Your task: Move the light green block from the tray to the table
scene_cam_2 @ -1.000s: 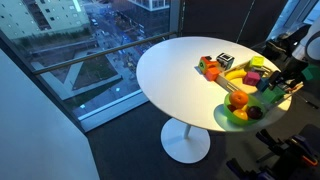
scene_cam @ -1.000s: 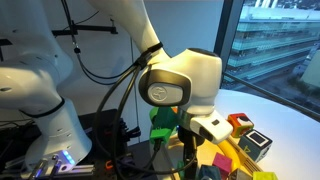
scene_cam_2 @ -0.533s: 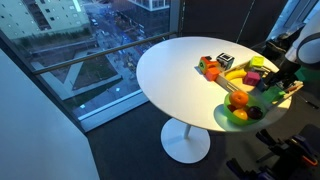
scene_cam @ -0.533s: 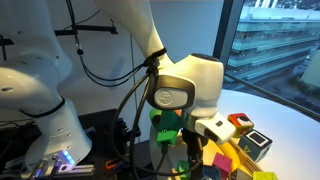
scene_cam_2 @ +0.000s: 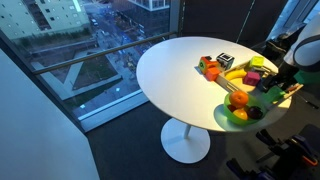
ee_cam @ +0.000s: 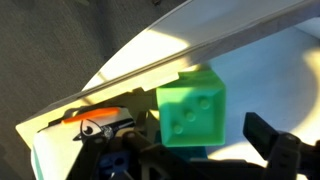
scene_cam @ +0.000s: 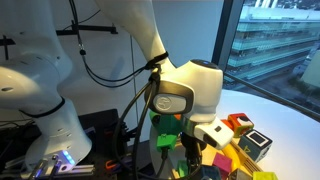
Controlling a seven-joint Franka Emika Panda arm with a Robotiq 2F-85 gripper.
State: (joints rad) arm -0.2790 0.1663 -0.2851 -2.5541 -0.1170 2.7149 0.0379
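Observation:
My gripper needs to close, as my fingers are on either side of the light green block [ee_cam: 192, 105] and reach past its near edge, which would hold the block.
The light green block [ee_cam: 192, 105] fills the middle of the wrist view, its top face showing three small dimples. My gripper [ee_cam: 200, 142] is open, with the block between its fingers; the right finger [ee_cam: 270, 140] stands apart from the block, with white table showing in the gap. The left finger is lost in dark clutter. In an exterior view the gripper [scene_cam_2: 283, 82] hangs over the far end of the tan tray [scene_cam_2: 222, 80] on the round white table [scene_cam_2: 170, 70]. The block shows beneath the gripper in the exterior views.
A green bowl [scene_cam_2: 238, 116] with an orange ball [scene_cam_2: 238, 99] stands at the table edge beside the tray. Several coloured blocks [scene_cam_2: 210, 66] and a yellow piece lie in the tray. Blocks also show in an exterior view [scene_cam: 245, 135]. Windows surround the table.
The wrist has sunk slightly and shifted a little toward the tray. The block and the other objects have not moved.

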